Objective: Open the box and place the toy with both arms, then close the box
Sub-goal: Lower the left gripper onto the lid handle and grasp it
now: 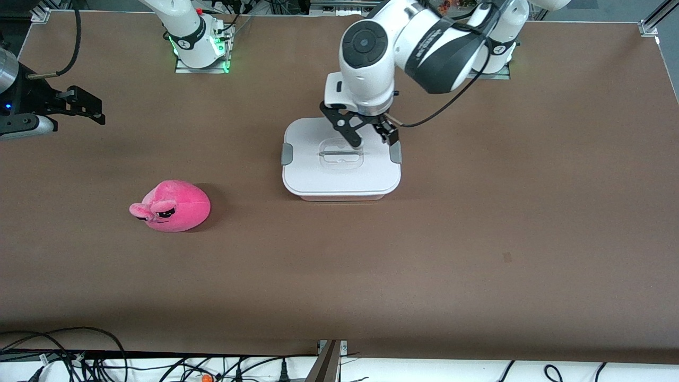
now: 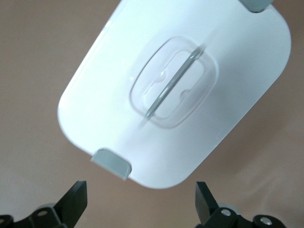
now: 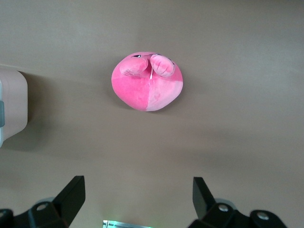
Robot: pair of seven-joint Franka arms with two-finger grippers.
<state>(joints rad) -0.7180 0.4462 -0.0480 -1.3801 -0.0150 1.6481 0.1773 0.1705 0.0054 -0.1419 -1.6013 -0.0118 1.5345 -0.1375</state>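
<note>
My left gripper takes hold of the white lid by its narrow recessed handle [image 1: 341,153] next, since the lid spreads flat and far wider than the gripper's open fingers.
The box [image 1: 318,178] stands shut near the table's middle, with a white lid, grey side clips [image 1: 286,154] and a clear recessed handle [image 1: 341,154]. My left gripper [image 1: 371,137] is open and empty, just over the lid's edge toward the robots' bases, close to the clip at the left arm's end. In the left wrist view the lid [image 2: 109,95] and both clips [image 2: 111,163] lie ahead of the gripper [image 2: 141,194]. The hot-pink toy [image 1: 177,207] lies on the table toward the right arm's end. My right gripper [image 1: 93,109] is open and empty, raised at that end; its view shows the gripper [image 3: 137,187], the toy [image 3: 147,88] and a box corner [image 3: 12,104].
The two arm bases [image 1: 199,48] stand along the table's edge farthest from the front camera. Cables [image 1: 63,355] hang below the edge nearest that camera. A small dark mark [image 1: 506,257] is on the brown tabletop toward the left arm's end.
</note>
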